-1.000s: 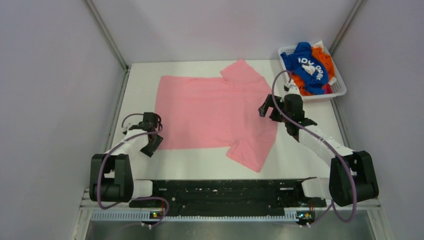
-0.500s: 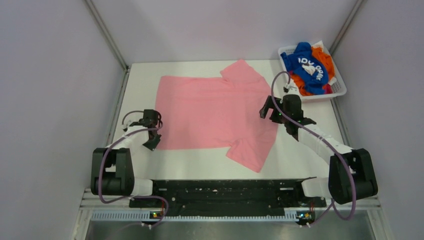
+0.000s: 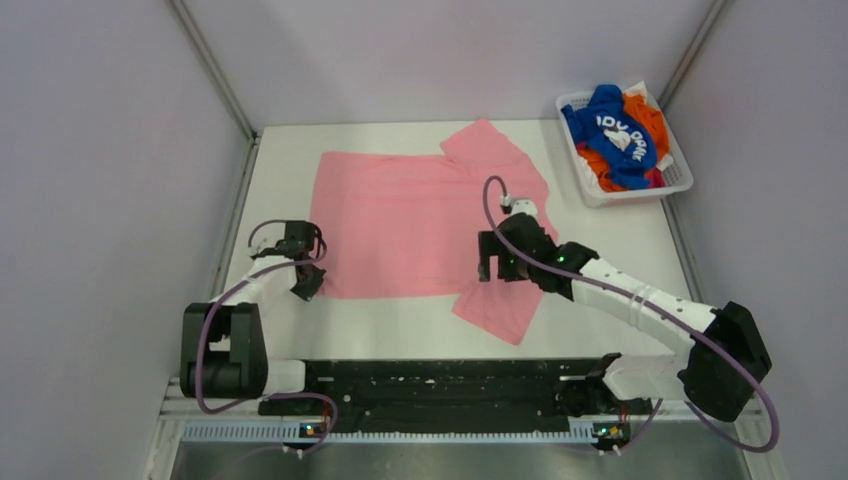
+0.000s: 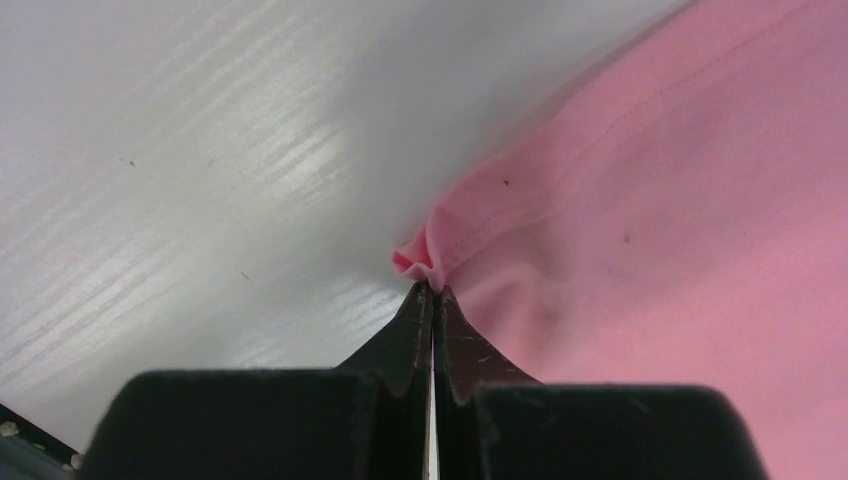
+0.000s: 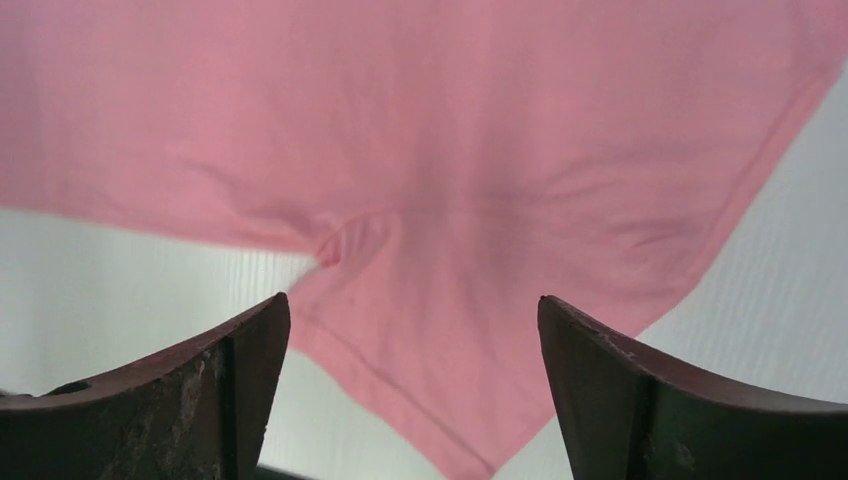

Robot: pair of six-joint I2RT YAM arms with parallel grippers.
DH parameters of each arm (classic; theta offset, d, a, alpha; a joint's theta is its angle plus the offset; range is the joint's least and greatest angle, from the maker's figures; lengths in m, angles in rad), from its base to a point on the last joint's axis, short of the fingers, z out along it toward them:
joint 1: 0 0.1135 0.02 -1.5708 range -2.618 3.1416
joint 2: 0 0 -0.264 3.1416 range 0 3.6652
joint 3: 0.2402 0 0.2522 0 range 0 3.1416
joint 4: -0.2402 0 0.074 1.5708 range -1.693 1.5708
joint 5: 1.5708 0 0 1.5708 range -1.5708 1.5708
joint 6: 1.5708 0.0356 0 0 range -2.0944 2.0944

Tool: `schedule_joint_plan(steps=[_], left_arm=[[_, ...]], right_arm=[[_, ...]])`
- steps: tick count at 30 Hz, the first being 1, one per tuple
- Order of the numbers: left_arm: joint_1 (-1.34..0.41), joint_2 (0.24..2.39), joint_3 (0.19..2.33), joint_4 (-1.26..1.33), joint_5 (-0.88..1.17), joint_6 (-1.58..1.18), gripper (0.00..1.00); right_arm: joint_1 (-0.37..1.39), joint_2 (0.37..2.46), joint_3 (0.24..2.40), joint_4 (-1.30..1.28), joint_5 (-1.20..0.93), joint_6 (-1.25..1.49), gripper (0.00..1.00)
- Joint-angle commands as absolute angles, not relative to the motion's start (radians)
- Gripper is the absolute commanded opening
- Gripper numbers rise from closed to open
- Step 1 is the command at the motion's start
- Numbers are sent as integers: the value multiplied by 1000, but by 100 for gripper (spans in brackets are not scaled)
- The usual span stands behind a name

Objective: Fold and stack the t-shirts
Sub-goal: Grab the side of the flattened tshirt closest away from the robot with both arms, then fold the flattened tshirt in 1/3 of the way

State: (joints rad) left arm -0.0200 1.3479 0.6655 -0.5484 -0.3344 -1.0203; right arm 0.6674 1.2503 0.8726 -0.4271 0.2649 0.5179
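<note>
The right gripper grabs the light pink t-shirt's near sleeve by its hemmed end (image 3: 488,326) (image 5: 402,405) next, to fold the t-shirt's near side across its body.
A light pink t-shirt (image 3: 420,220) lies spread flat on the white table, collar toward the right. My left gripper (image 3: 308,283) is shut on its near-left hem corner. The left wrist view shows that corner (image 4: 420,258) bunched between the closed tips of the left gripper (image 4: 432,290). My right gripper (image 3: 497,262) hovers open over the near sleeve and armpit. In the right wrist view the pink t-shirt (image 5: 470,200) fills the frame beyond the wide-apart right gripper (image 5: 412,298), with nothing gripped. A blue t-shirt (image 3: 612,130) and an orange t-shirt (image 3: 652,112) lie crumpled in the basket.
The white slatted basket (image 3: 640,193) stands at the far right corner of the table. Grey walls close in both sides and the back. A black rail (image 3: 450,385) with the arm bases runs along the near edge.
My left gripper has closed on the hem corner of the pink t-shirt. My right arm has swung left from the shirt's right edge to above its near sleeve.
</note>
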Motion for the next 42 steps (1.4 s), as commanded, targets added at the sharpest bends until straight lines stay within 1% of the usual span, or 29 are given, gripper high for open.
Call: schedule_joint_plan(steps=[1,4,7,14,17,18,22,24,27,29,33,36,39,42], left_arm=[[-18,1327,657,-534,-245,-997,0],[-17,1324,649,-528,-246,-994,0],[-17,1305,630,-523,-258,-1003,0],[-17,1269,608,-532,-286,-1002,0],[-17,1258,601,-534,-292,-1002,0],[-17,1253,599,-534,-293,-1003,0],[-17,1232,589,-556,-304,-1011,0],[-18,1215,584,-572,-311,-1009,0],[-17,1181,565,-611,-321,-1002,0],[-17,1142,545,-648,-330,-1008,0],[-17,1038,487,-693,-320,-1024,0],[-18,951,453,-720,-302,-1025,0],[-17,890,445,-711,-268,-1016,0],[-17,874,475,-695,-237,-1008,0]], right_arm=[[844,1191,820,-629,273,592,89],[927,1198,772,-630,214,641,84],[988,1250,736,-607,198,657,81],[997,1385,693,-538,218,704,75],[996,1421,674,-533,228,738,69],[996,1432,663,-534,232,752,66],[1006,1444,632,-546,225,795,32],[1032,1431,630,-584,241,821,23],[1080,1396,631,-670,241,873,13],[1115,1361,626,-705,210,905,1],[1175,1296,621,-759,173,962,0],[1182,1229,617,-774,176,975,0],[1180,1192,643,-775,232,968,0],[1156,1192,689,-771,282,928,0]])
